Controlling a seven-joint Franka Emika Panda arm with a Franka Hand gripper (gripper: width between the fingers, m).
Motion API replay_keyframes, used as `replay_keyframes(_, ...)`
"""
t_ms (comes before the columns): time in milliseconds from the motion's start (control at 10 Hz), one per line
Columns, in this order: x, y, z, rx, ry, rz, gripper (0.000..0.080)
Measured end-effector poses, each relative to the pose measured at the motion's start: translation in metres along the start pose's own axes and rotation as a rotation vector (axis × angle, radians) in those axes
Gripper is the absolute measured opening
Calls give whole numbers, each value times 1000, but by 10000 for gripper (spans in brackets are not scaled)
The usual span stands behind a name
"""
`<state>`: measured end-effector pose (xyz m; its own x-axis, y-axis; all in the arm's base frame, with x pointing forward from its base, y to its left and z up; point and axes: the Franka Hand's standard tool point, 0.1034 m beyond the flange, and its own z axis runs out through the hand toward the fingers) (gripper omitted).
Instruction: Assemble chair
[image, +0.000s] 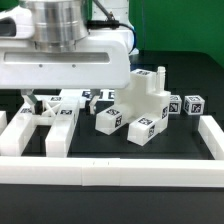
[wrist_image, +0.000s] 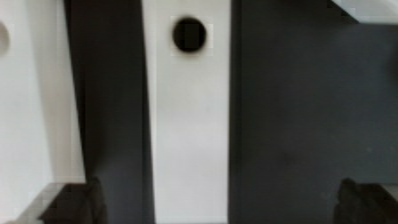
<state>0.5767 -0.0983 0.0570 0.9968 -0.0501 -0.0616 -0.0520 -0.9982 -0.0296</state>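
The long white part is below my fingers in the wrist view, so I should lower my gripper before closing.
In the wrist view a long white chair part (wrist_image: 189, 120) with a dark round hole (wrist_image: 189, 35) near one end lies on the black table. It runs between my gripper's (wrist_image: 222, 207) open jaws, nearer one fingertip (wrist_image: 71, 205). Nothing is held. A second white part (wrist_image: 27, 100) shows at the picture's edge. In the exterior view my gripper (image: 29, 100) hangs low over the white frame pieces (image: 50, 125) on the exterior view's left. A blocky tagged chair piece (image: 143, 95) stands in the middle, with smaller tagged blocks (image: 110, 120) (image: 146, 128) in front of it.
Two small tagged blocks (image: 178, 105) (image: 195, 103) lie on the exterior view's right. Long white border rails run along the front (image: 110, 172) and the right side (image: 212, 138). The arm's white body (image: 70, 60) hides the back left of the table.
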Motion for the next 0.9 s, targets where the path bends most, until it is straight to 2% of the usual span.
replay_keyframes(300,-5,-1,12,12,-38,21,649)
replay_keyframes(500,-5,1,25,-1,-33,19,649)
replay_keyframes(900,-6,1,26,-2,-37,18,649)
